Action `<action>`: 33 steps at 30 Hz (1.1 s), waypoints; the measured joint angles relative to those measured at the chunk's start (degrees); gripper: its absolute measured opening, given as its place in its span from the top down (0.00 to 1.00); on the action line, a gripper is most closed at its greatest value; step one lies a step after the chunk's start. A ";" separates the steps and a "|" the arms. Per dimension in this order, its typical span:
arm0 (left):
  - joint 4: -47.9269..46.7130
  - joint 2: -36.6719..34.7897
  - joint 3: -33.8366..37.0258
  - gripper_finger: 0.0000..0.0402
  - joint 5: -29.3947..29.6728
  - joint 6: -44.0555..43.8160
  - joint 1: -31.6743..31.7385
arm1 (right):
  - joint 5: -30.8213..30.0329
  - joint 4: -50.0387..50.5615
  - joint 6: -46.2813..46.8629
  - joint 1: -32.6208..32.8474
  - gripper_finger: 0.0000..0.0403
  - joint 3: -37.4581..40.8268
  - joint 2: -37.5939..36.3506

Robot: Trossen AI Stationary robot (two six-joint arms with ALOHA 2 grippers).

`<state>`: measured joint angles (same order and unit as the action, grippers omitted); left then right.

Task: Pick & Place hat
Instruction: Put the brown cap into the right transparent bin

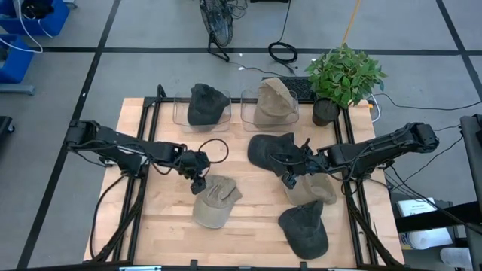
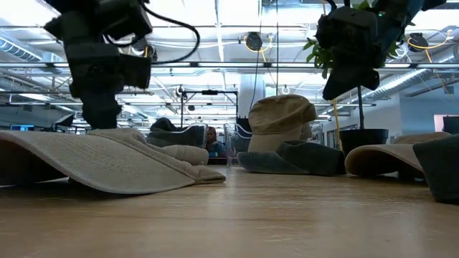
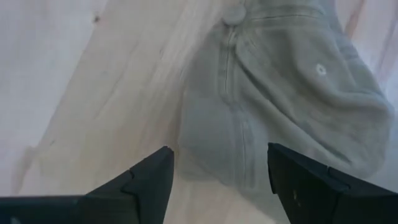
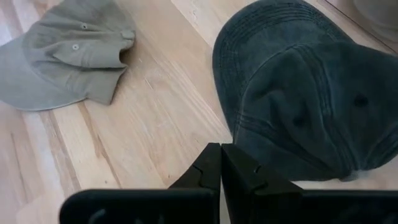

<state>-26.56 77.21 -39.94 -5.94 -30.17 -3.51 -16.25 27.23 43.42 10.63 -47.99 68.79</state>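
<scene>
My left gripper will next grab the tan hat by the edge of its top to put the hat in a bin.
A tan hat (image 1: 217, 203) lies flat on the wooden table, front centre; it also shows in the low view (image 2: 107, 161) and the left wrist view (image 3: 292, 81). My left gripper (image 1: 198, 183) is open and points down over the hat's far left edge (image 3: 217, 180). A dark hat (image 1: 271, 149) lies at the table's middle and shows in the right wrist view (image 4: 305, 93). My right gripper (image 1: 289, 179) is shut and empty (image 4: 221, 168), raised above the table (image 2: 348, 79) just near of the dark hat. My left gripper stands open over the edge of the tan hat's crown (image 3: 211, 143), coming from above. One finger (image 3: 149, 180) is over the bare wood and the other (image 3: 305, 180) is over the cloth. I cannot tell whether the fingertips touch the hat.
Another tan hat (image 1: 309, 190) lies under my right arm, and a second dark hat (image 1: 305, 229) lies at the front right. Two clear bins at the back hold a dark hat (image 1: 205, 104) and a tan hat (image 1: 275, 102). A potted plant (image 1: 343, 75) stands at the back right.
</scene>
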 joint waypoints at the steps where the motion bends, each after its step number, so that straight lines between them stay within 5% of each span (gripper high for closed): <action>1: 0.38 0.59 0.02 0.36 -0.39 0.91 0.23 | 0.00 -0.24 0.00 0.00 1.00 0.00 -0.02; 13: 9.70 11.71 -0.05 0.48 -4.60 7.39 0.00 | -0.15 -2.52 -1.22 -0.17 1.00 0.00 -0.02; 19: 9.68 12.41 -0.45 0.88 -5.64 6.98 -1.07 | -0.37 -3.86 -3.74 -0.24 0.99 0.02 -0.02; 26: 8.10 4.84 -1.72 0.98 -2.72 1.36 -1.87 | -2.00 -9.61 -10.60 -1.30 0.98 0.02 -0.02; 33: 8.83 -10.14 -2.01 0.98 9.63 -4.72 -3.98 | -6.24 -13.71 -11.91 -3.99 0.87 0.02 -0.02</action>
<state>-17.72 67.07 -41.95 3.69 -34.89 -7.49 -22.49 13.52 31.51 6.64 -47.97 68.77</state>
